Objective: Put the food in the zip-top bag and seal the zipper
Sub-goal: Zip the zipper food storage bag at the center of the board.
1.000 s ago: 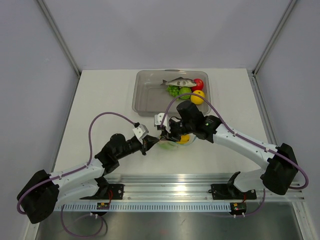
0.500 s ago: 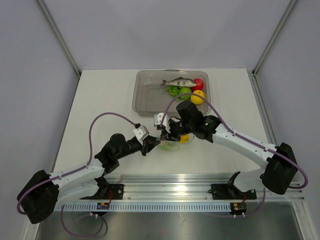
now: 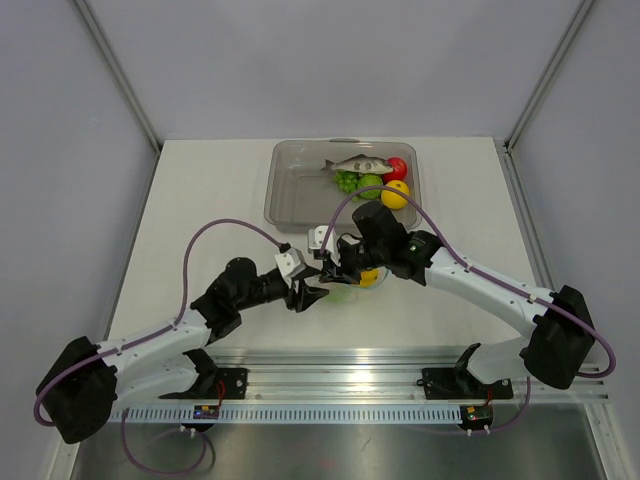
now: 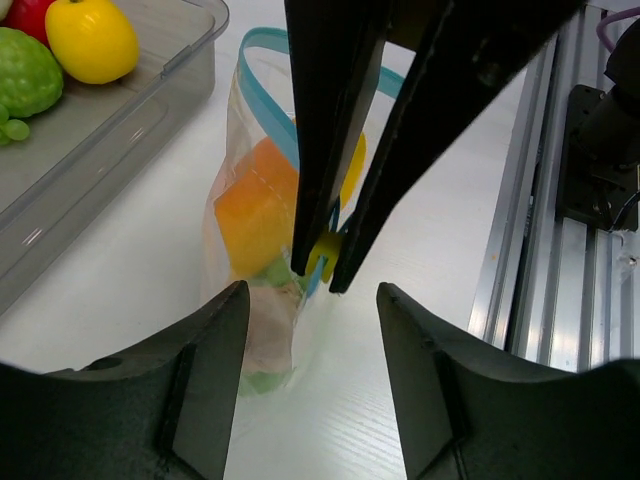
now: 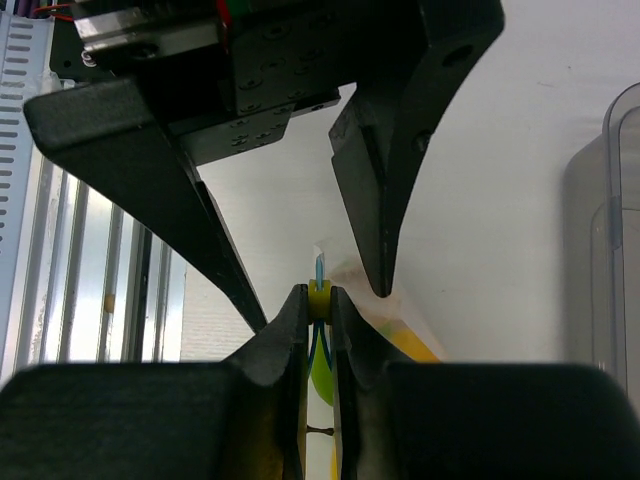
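Note:
The left gripper pinches the bag corner at the zipper's near end next, beyond the yellow slider, and leaves the slider (image 4: pixel 324 254) free to seal the zipper.
The zip-top bag (image 4: pixel 255 260) lies on the white table, with orange, green and pinkish food (image 4: pixel 255 215) showing through its clear wall. Its light blue zipper (image 4: pixel 268 85) curves along the mouth edge. My right gripper (image 5: pixel 319 296) is shut on the zipper's small yellow slider (image 4: pixel 324 254) at the near end of the strip. My left gripper (image 4: pixel 312 296) stands open just in front of that end. Its fingers (image 5: pixel 382 200) flank the bag corner and touch nothing. In the top view both grippers meet over the bag (image 3: pixel 350 288) at mid-table.
The rigid clear grey tray (image 3: pixel 295 190) stands behind the bag, holding a toy fish (image 3: pixel 357 163), green pieces (image 3: pixel 358 182), a red one (image 3: pixel 397 168) and a yellow one (image 3: pixel 396 193). The metal rail (image 4: pixel 545 200) runs along the near table edge.
My left gripper has opened from shut, and its arm has shifted a little to the right. The right gripper has stayed shut on the slider in the same place.

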`<state>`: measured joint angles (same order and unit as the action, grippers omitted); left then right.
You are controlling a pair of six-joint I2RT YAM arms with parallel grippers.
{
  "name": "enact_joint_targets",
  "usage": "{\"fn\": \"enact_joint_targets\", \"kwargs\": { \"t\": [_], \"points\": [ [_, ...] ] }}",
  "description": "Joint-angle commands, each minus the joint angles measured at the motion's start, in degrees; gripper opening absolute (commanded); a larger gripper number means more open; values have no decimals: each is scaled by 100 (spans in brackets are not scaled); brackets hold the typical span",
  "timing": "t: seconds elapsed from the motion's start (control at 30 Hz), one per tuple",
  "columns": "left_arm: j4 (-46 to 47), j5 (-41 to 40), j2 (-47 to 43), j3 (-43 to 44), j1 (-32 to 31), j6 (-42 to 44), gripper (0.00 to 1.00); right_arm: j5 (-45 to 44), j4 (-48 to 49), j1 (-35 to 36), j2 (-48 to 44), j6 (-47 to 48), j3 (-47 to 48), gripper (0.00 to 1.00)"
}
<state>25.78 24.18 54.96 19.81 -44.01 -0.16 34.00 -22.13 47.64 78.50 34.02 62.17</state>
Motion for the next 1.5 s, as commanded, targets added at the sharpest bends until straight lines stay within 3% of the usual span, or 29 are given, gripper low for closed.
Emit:
{"fn": "enact_joint_targets", "kwargs": {
  "t": [0.0,0.17,0.27,0.3,0.33,0.43,0.53,0.63,0.8,1.1,1.47],
  "points": [
    [-29,236,260,479,24,52,57,142,192,53,-98,-45,155,0],
    [94,341,323,489,33,51,49,125,121,53,-124,-53,146,0],
    [138,394,270,427,42,43,33,125,104,53,-124,-45,137,0],
    [129,429,252,383,42,43,20,125,112,53,-133,-36,120,0],
    [129,420,243,374,50,43,18,116,112,53,-133,-27,111,0],
    [138,333,130,295,50,52,18,98,60,61,-151,34,102,0],
    [120,175,-28,199,59,51,28,72,16,53,-212,122,58,0],
    [111,122,-117,172,68,43,29,81,-10,61,-239,166,49,0],
    [173,95,-231,128,77,52,0,107,-107,61,-195,210,120,0],
    [603,-668,-863,-372,129,-159,0,81,-292,44,-195,263,120,0],
    [507,-1442,-1409,-566,402,-414,0,-148,-441,-61,-396,281,-29,0]
  ]
}}
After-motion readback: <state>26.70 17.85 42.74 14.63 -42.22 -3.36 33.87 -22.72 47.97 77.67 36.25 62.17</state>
